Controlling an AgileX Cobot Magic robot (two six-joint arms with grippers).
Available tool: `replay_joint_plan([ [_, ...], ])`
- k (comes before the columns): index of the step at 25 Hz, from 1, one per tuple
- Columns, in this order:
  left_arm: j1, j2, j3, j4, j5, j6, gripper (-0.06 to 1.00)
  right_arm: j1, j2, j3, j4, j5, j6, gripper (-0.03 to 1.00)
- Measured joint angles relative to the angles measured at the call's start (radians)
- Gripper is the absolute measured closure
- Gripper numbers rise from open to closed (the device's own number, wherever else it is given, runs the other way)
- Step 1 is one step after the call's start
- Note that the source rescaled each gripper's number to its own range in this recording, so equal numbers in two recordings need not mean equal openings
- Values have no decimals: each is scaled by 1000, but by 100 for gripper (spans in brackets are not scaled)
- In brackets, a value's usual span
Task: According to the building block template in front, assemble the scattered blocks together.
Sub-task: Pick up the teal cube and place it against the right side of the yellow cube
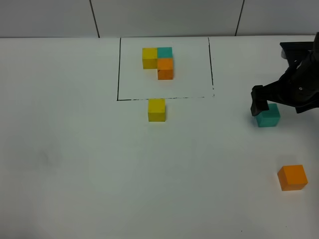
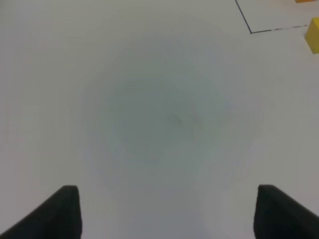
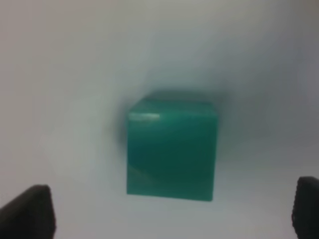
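Note:
Next, my right gripper grabs the teal cube (image 1: 269,118) by its opposite sides, to join it beside the yellow cube (image 1: 156,109).
The building block template (image 1: 157,61) is a yellow, teal and orange cluster inside a black-lined rectangle at the back centre. A loose yellow cube (image 1: 156,109) sits just in front of the rectangle's front line and shows at the edge of the left wrist view (image 2: 314,35). A loose teal cube (image 1: 269,118) lies at the right. My right gripper (image 1: 266,104) hovers over it, open, with the cube (image 3: 172,149) between and beyond the spread fingertips (image 3: 30,211). A loose orange cube (image 1: 292,177) lies near the front right. My left gripper (image 2: 169,214) is open and empty over bare table.
The white table (image 1: 75,159) ends at a grey tiled wall (image 1: 164,17) at the back. The rectangle's black line corner (image 2: 250,31) shows in the left wrist view. The left arm is out of the exterior view.

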Motion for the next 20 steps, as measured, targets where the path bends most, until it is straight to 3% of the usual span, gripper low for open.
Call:
replay_joint_plan([
  [10, 0, 0, 0, 0, 0, 0, 30, 21, 69, -11, -8, -41, 0, 15],
  [17, 0, 0, 0, 0, 0, 0, 30, 21, 113, -11, -8, -45, 0, 30],
  [20, 0, 0, 0, 0, 0, 0, 30, 21, 115, -11, -8, -45, 5, 42],
])
